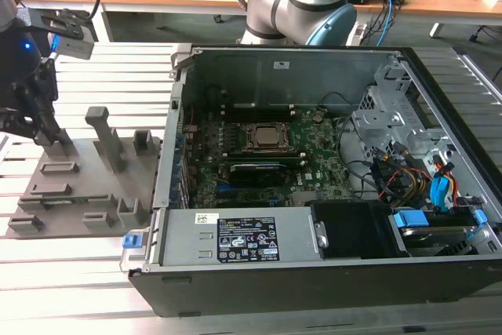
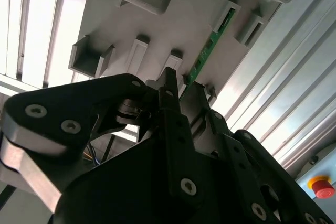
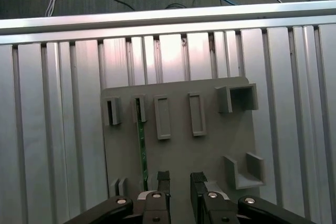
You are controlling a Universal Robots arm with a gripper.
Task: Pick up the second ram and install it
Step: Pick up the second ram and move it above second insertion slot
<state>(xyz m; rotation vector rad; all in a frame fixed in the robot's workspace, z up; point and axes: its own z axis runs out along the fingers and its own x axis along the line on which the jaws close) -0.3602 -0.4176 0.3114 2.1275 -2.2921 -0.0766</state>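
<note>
My gripper is going to grab the second ram next by the bare middle part (image 1: 70, 199) between the holder's slots, because the slots wrap around the ram's ends.
The second ram (image 3: 140, 145) is a thin green stick standing on edge in a slot of the grey holder plate (image 3: 210, 145); it also shows in the second wrist view (image 2: 212, 45). My gripper (image 3: 180, 178) hovers just above the plate, open, with nothing between its fingers. The ram's near end lies just to one side of one fingertip (image 3: 163, 176), not between the two. In the exterior view the gripper (image 1: 53, 137) hangs over the holder plate (image 1: 78, 186) at the exterior view's left, away from the open computer case (image 1: 314, 288).
The holder plate carries several raised pockets and posts (image 1: 102, 135). It lies on a ribbed aluminium table (image 3: 47, 129). The motherboard (image 1: 314, 147) with its CPU socket (image 1: 265, 137) lies inside the case. Cables and drives (image 1: 423, 186) fill the exterior view's right. A red button (image 2: 320, 184) sits nearby.
</note>
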